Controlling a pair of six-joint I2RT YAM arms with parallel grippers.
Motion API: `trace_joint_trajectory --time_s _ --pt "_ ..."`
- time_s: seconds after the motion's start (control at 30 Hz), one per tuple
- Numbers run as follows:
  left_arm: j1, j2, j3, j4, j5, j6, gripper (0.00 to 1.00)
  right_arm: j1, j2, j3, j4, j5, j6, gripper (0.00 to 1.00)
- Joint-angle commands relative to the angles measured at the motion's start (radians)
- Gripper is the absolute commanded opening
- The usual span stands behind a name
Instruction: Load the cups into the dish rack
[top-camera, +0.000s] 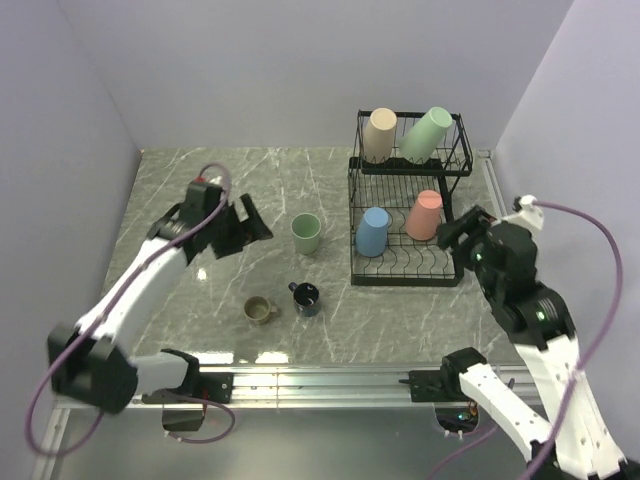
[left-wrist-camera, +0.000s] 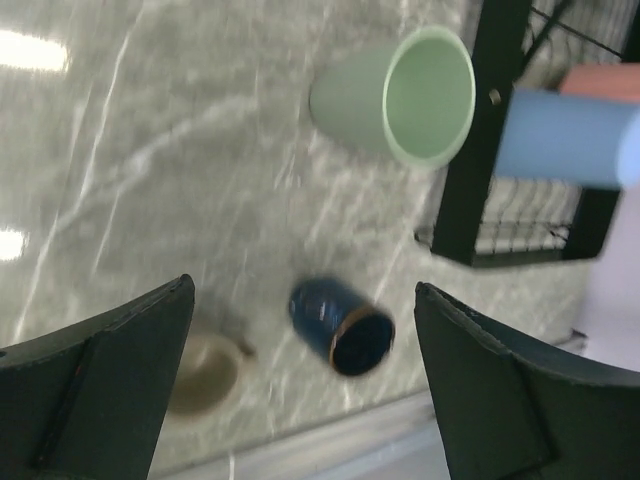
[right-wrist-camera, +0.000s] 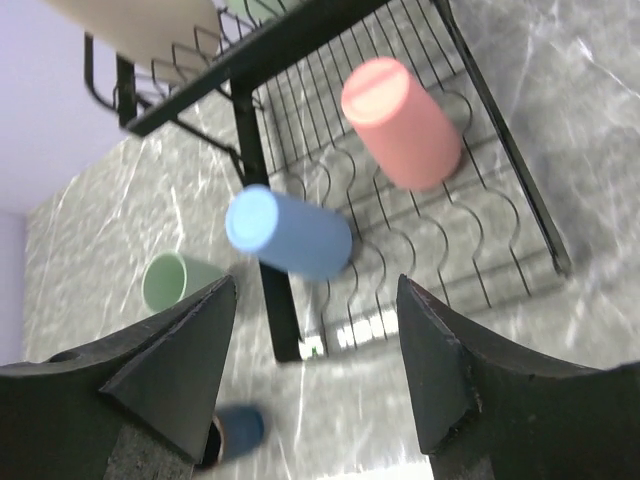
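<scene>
My left gripper pinches the table's pale green cup by the side of its rim (top-camera: 296, 228) (left-wrist-camera: 390, 122) next, so the cup's base stays free to hand over.
The black wire dish rack (top-camera: 408, 215) stands at the right. Its top tier holds a beige cup (top-camera: 379, 134) and a pale green cup (top-camera: 427, 133). Its lower tier holds a blue cup (top-camera: 373, 231) and a salmon-pink cup (top-camera: 425, 214), both upside down. On the table stand a second pale green cup (top-camera: 306, 233), an olive-tan mug (top-camera: 259, 310) and a dark navy mug (top-camera: 306, 298). My left gripper (top-camera: 245, 222) is open and empty, left of the green cup. My right gripper (top-camera: 457, 240) is open and empty, at the rack's right side.
A metal rail (top-camera: 320, 383) runs along the table's near edge. Lavender walls close the back and both sides. A cable loops off each arm.
</scene>
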Motion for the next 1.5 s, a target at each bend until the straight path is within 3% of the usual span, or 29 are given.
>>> trace_joint_trajectory --time_s 0.0,0.3,0.5,0.6,0.63,0.83,1.0,1.07,1.2,1.3,1.47 --pt "-0.038 0.152 0.129 0.1 -0.075 0.048 0.97 0.005 -0.095 0.055 -0.159 -0.007 0.006 0.73" --pt "-0.129 0.525 0.352 0.119 -0.125 0.085 0.91 0.007 -0.251 0.06 -0.352 0.023 0.042 0.73" --pt "-0.135 0.659 0.429 0.139 -0.074 0.087 0.82 0.005 -0.276 0.066 -0.395 0.017 0.045 0.73" --pt "-0.151 0.705 0.455 0.122 -0.085 0.1 0.66 0.005 -0.285 0.07 -0.412 0.034 0.048 0.72" --pt "-0.155 0.713 0.457 0.117 -0.088 0.106 0.45 0.004 -0.29 0.072 -0.414 0.036 0.049 0.73" --pt "-0.157 0.74 0.435 0.116 -0.065 0.122 0.0 0.007 -0.284 0.07 -0.421 0.036 0.057 0.72" --pt "-0.131 0.676 0.409 0.114 -0.04 0.133 0.0 0.005 -0.265 0.084 -0.369 -0.025 0.054 0.72" --pt "-0.08 0.626 0.351 0.151 0.083 0.1 0.0 0.004 -0.259 0.081 -0.308 -0.103 0.027 0.73" --pt "0.004 0.426 0.221 0.408 0.349 -0.004 0.0 0.005 -0.222 0.026 -0.056 -0.449 0.041 0.75" --pt "0.014 0.327 0.167 0.554 0.554 -0.09 0.0 0.007 -0.179 -0.044 0.128 -0.576 0.152 0.77" --pt "0.011 0.174 -0.055 1.212 0.73 -0.513 0.0 0.005 -0.118 -0.192 0.431 -0.769 0.395 0.89"
